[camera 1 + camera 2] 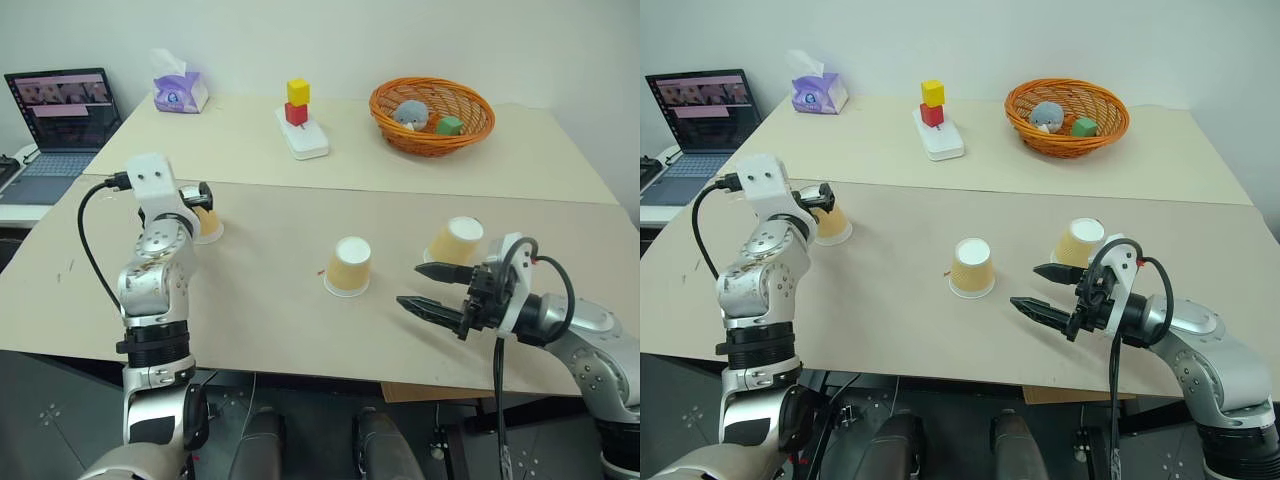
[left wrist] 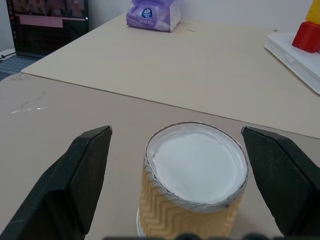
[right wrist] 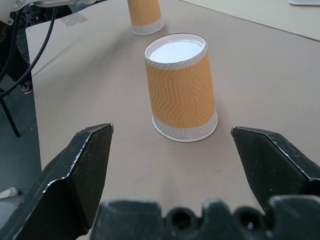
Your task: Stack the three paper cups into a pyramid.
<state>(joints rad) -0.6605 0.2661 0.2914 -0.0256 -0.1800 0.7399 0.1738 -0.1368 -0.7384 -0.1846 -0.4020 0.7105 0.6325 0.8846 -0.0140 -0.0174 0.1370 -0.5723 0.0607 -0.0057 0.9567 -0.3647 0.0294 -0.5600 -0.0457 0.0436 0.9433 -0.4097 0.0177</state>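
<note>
My left gripper grasps the tan paper cup by its sides next, to start the base of the pyramid beside the middle cup.
Three tan paper cups stand upside down on the near table, white bases up. The left cup sits between the fingers of my left gripper, which is open and straddles it with a gap on each side. In the left eye view this cup is partly hidden behind that hand. The middle cup stands alone, straight ahead of my right gripper, which is open and empty a short way from it. The right cup stands just beyond the right gripper.
On the far table are an orange wicker basket holding small toys, a white tray with a yellow block on a red one, and a purple tissue box. An open laptop sits at the far left.
</note>
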